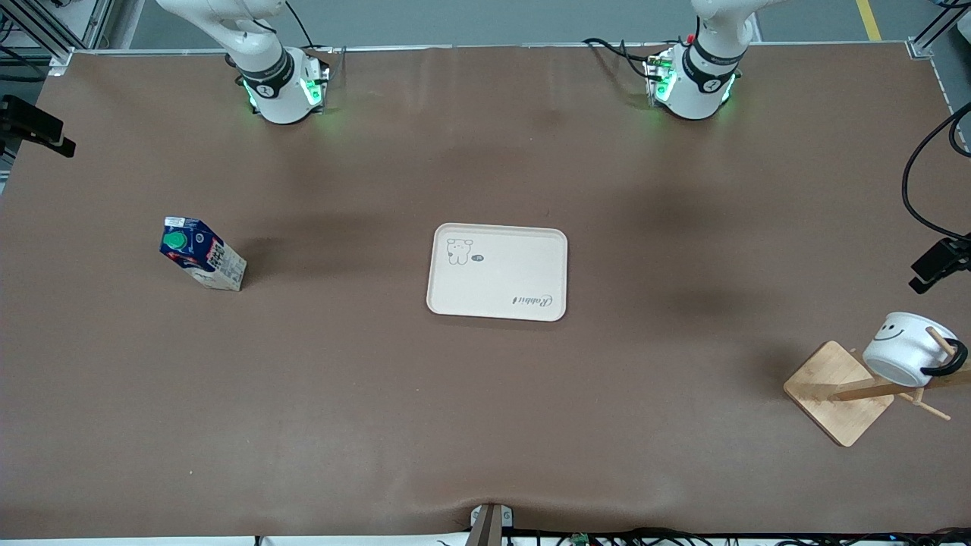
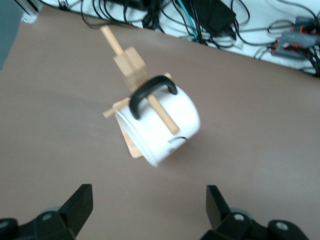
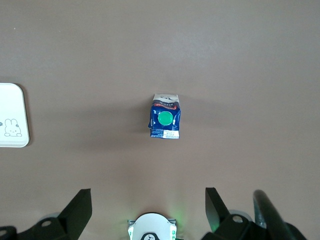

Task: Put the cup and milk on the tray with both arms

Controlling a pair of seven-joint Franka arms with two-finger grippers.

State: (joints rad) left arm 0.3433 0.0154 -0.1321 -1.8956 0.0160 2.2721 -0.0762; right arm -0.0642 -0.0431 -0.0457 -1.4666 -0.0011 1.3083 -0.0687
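The white cup goes on the cream tray, so my left gripper should next grab it by its rim (image 2: 133,141).
The cream tray (image 1: 501,288) lies flat at the table's middle. The milk (image 1: 203,254), a dark blue carton with a green cap, stands toward the right arm's end. The white cup (image 1: 906,349) hangs by its black handle on a peg of a wooden rack toward the left arm's end, nearer to the front camera than the tray. Both hands are at the edges of the front view. My left gripper (image 2: 149,197) hangs open and empty high above the table, short of the cup (image 2: 165,125). My right gripper (image 3: 148,200) is open and empty, high over the table with the milk (image 3: 165,117) well below.
The rack's square wooden base (image 1: 838,393) sits near the table's edge at the left arm's end. My black left gripper and its arm's cable show at that edge. The right arm's base (image 3: 151,227) shows below its gripper. A tray corner (image 3: 11,115) shows in the right wrist view.
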